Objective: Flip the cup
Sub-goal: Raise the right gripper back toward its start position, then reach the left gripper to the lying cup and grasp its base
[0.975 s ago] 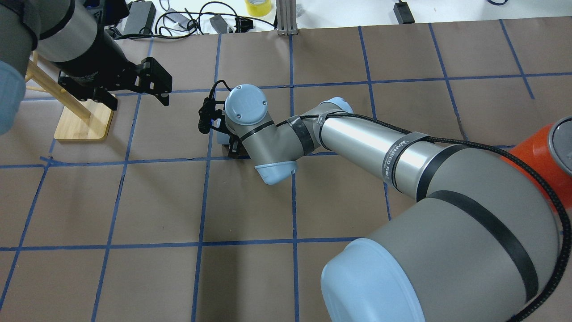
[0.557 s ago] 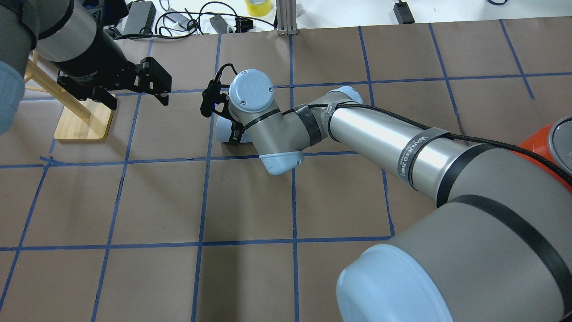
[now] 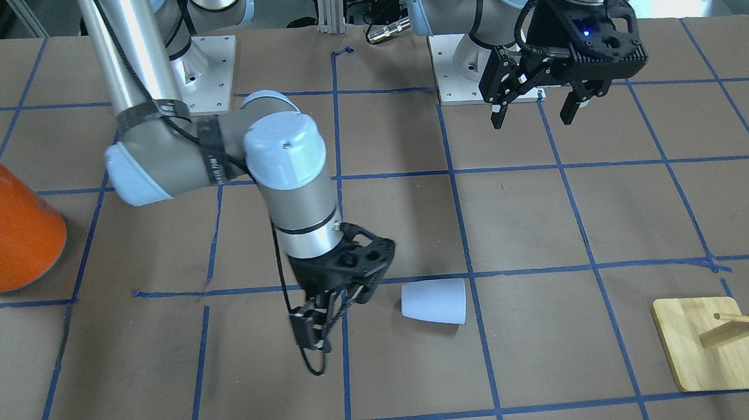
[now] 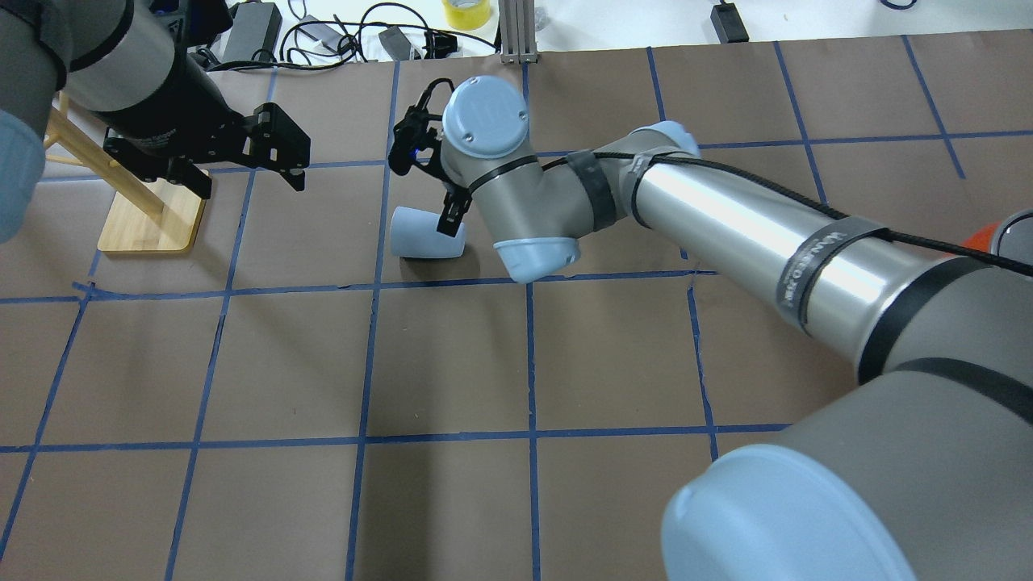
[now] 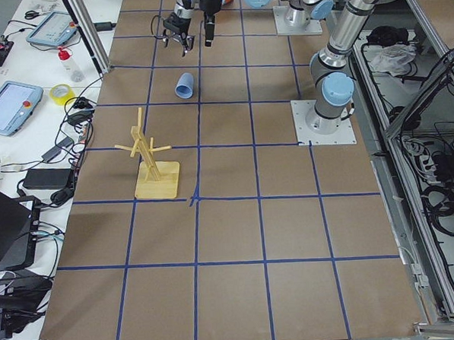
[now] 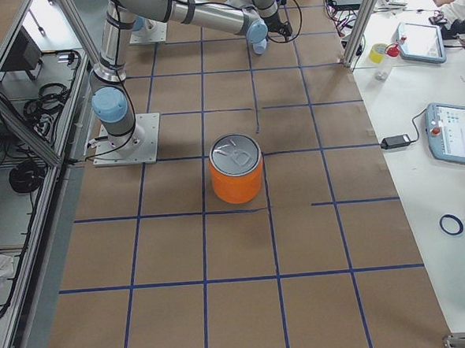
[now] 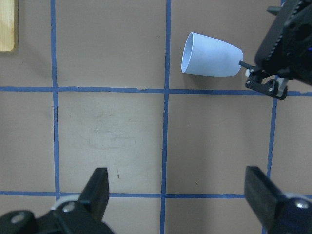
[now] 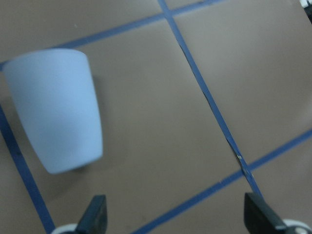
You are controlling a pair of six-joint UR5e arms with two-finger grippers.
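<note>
My left gripper has to grab the pale blue-white cup by its wide open rim (image 3: pixel 459 301) (image 7: pixel 187 52) next, so that I can flip the cup.
The pale blue-white cup (image 4: pixel 424 236) lies on its side on the brown table, wide rim toward my left arm's side. It also shows in the front view (image 3: pixel 434 303), the left side view (image 5: pixel 184 85), the left wrist view (image 7: pixel 212 54) and the right wrist view (image 8: pixel 56 109). My right gripper (image 4: pixel 446 211) is open and empty, raised just beside the cup's narrow base end; it shows in the front view (image 3: pixel 316 319) and the right wrist view (image 8: pixel 178 219). My left gripper (image 4: pixel 250 179) hangs open and empty, apart from the cup, also in the front view (image 3: pixel 533 120) and the left wrist view (image 7: pixel 180 195).
A large orange can (image 3: pixel 3 223) with a silver top stands on my right side, also in the right side view (image 6: pixel 236 170). A wooden peg rack on a square base (image 4: pixel 149 222) stands at my far left (image 3: pixel 707 345). Cables and power bricks (image 4: pixel 323 32) lie past the table's far edge.
My right arm has swung up and toward the far edge, off the cup. The cup, partly hidden under the wrist before, now lies in full view. The left arm has not moved.
</note>
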